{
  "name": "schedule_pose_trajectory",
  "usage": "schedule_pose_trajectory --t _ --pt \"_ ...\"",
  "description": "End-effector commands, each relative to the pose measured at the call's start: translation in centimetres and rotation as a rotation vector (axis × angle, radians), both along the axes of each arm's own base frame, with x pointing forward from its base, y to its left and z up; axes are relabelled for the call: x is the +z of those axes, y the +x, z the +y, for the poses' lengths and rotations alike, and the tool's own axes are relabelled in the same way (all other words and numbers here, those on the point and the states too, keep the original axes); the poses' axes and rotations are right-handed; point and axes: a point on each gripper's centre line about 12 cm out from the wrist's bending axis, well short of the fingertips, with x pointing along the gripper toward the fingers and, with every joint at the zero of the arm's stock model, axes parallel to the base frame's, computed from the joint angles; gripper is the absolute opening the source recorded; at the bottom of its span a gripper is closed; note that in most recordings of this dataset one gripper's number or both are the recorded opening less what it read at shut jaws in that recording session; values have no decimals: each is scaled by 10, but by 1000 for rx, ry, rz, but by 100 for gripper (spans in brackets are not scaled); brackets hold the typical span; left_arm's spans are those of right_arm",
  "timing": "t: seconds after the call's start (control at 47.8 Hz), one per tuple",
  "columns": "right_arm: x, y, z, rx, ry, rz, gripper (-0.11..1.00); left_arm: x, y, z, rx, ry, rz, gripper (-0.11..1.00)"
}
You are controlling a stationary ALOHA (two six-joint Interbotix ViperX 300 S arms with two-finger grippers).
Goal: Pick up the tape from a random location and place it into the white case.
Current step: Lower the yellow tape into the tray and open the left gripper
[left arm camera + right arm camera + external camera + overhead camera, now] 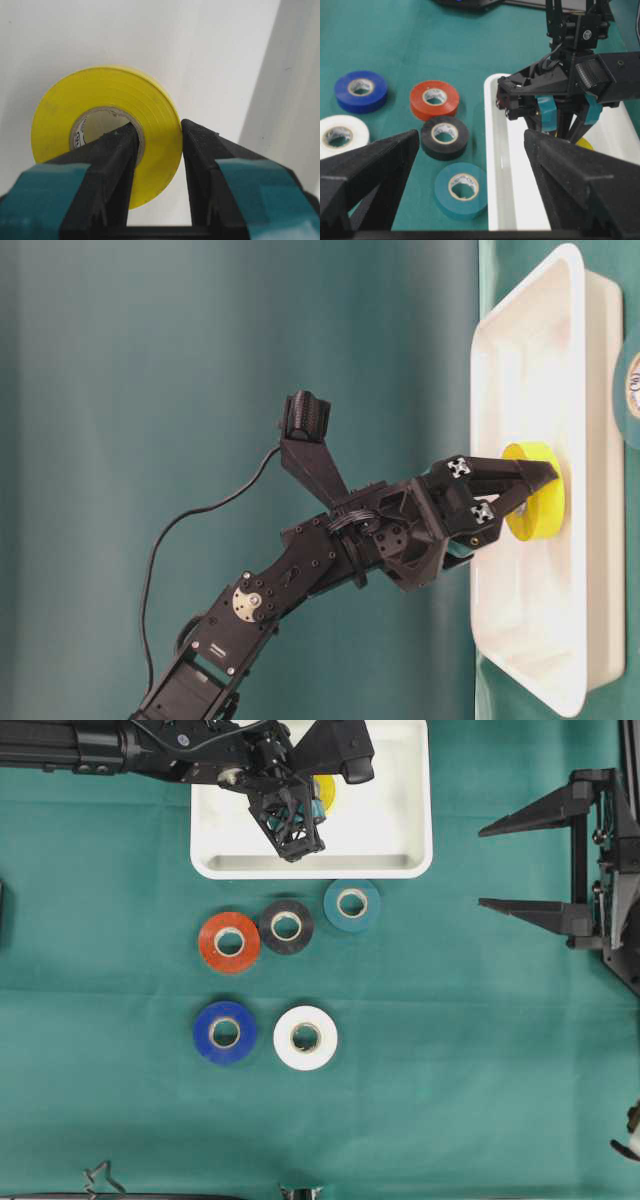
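Note:
The yellow tape roll (60, 110) is low at the bottom of the case in the left wrist view, so my left gripper should open its fingers.
A yellow tape (100, 95) roll is inside the white case (310, 868). My left gripper (160, 135) is shut on it, one finger through the roll's hole and the other on its outer wall. From the side, the tape (535, 502) sits low at the floor of the case (520, 640) in the left gripper (530, 485); whether it touches the floor I cannot tell. From overhead the arm hides most of the tape (325, 790). My right gripper (480, 865) hangs open over bare cloth on the right, holding nothing.
Several tape rolls lie on the green cloth in front of the case: teal (332, 906), black (266, 926), red (208, 942), blue (203, 1032) and white (283, 1038). The left arm reaches over the case's back left corner.

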Motion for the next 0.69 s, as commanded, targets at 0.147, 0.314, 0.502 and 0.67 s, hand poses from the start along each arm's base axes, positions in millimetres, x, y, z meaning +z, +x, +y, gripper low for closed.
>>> schedule_pose_trajectory --t 0.147,0.314,0.502,0.67 --pt "8 4 -1 -2 -4 -15 91 14 3 1 1 10 -37 24" --pt "8 4 -1 -2 -4 -15 91 14 2 -1 -4 9 -31 24" --pt "8 4 -1 -2 -4 -15 91 13 2 -7 -32 17 -25 71" --pt "8 4 -1 -1 -7 -15 91 14 0 -6 -31 19 -28 100"
